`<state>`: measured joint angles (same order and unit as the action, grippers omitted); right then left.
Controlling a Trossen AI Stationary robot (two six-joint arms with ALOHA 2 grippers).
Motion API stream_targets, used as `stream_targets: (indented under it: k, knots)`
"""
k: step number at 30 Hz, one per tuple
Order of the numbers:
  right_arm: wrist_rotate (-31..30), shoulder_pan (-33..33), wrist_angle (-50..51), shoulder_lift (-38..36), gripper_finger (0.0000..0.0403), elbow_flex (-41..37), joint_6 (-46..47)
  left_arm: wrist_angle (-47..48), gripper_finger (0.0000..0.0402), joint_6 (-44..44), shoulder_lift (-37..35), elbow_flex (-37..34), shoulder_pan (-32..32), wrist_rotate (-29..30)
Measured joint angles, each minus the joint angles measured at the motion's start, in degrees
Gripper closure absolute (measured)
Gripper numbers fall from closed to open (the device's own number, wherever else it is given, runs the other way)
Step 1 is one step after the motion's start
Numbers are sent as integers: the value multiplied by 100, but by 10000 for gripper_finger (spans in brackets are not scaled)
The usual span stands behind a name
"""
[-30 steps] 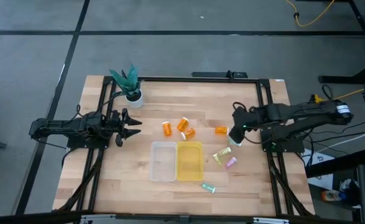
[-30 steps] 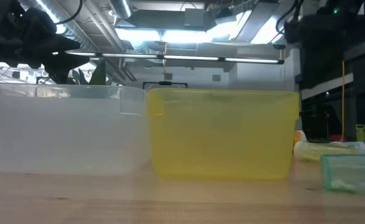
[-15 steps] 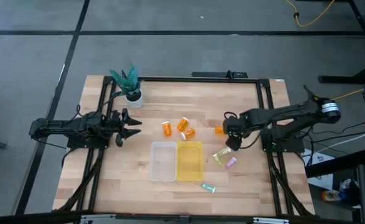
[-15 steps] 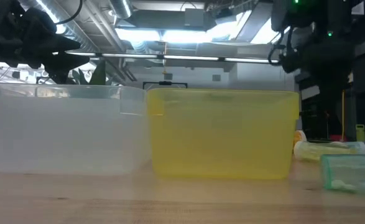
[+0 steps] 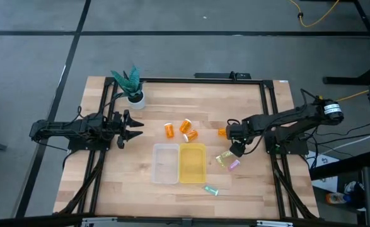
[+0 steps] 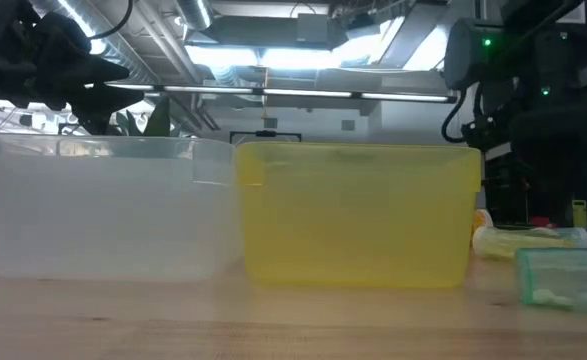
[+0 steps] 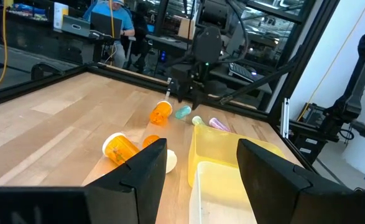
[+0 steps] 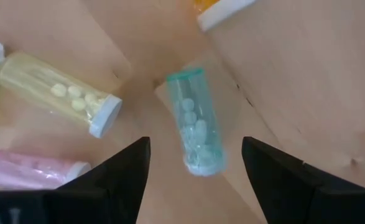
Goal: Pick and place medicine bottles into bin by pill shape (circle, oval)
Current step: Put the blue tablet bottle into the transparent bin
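Note:
My fingertips are above the vial in the right wrist view. My right gripper needs to move lower before it closes on the teal vial point(image 8: 198, 127).
My right gripper point(image 5: 236, 146) is open low over a teal vial point(image 8: 194, 127) that lies on its side on the wood; its fingers stand on either side of the vial without touching it. A yellow-green vial point(image 8: 61, 93) and a purple vial point(image 8: 33, 171) lie close by. Orange bottles point(image 5: 169, 130) point(image 5: 186, 125) point(image 5: 191, 135) point(image 5: 223, 132) lie behind the bins. Another teal vial point(image 5: 210, 190) lies in front of the yellow bin point(image 5: 192, 162). The clear bin point(image 5: 165, 163) stands beside the yellow one. My left gripper point(image 5: 129, 128) waits open at the table's left.
A white pot with a green plant point(image 5: 133, 88) stands at the far left corner. The black frame rails point(image 5: 270, 113) run along the table's sides. In the low view the two bins point(image 6: 358, 215) fill the middle, with vials point(image 6: 528, 238) to their right.
My right gripper has come down toward the table and shifted a little toward the near edge, ending over the teal vial. Its arm has reached further out over the table. The bottles and bins have stayed in place.

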<state>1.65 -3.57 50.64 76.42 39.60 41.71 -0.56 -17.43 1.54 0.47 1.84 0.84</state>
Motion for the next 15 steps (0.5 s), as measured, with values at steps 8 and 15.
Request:
stream_targets:
  k: [8, 15]
  knots:
    - [-44, 0, -207, 33, 146, -297, -15, 0, 211, 0, 0, 0, 0, -2]
    - [-62, 0, -764, 41, 149, -734, 136, -7, 211, -1, -1, 1, -1, -2]
